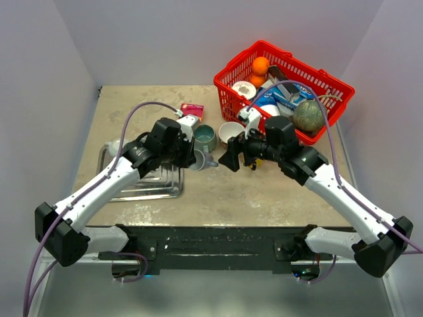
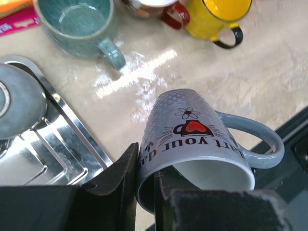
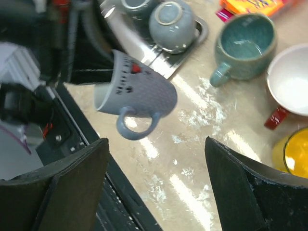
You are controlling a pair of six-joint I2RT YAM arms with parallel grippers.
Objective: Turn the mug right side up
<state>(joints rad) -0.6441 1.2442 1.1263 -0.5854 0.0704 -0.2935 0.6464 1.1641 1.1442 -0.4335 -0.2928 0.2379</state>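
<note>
The pale blue-grey mug needs to be set upright, so my right gripper should grab it by its handle next. My left gripper still holds the mug's rim.
The mug is pale blue-grey with a red heart and printed words. My left gripper is shut on its rim, one finger inside the mouth and one outside. It holds the mug off the table, roughly on its side, mouth towards the near edge. In the right wrist view the mug hangs with its handle downward. In the top view the mug sits at the tip of my left gripper. My right gripper is open and empty just right of the mug, jaws wide apart.
A teal mug, a white mug with a red handle and a yellow mug stand upright behind. A metal tray at the left holds an upturned grey cup. A red basket of items stands back right.
</note>
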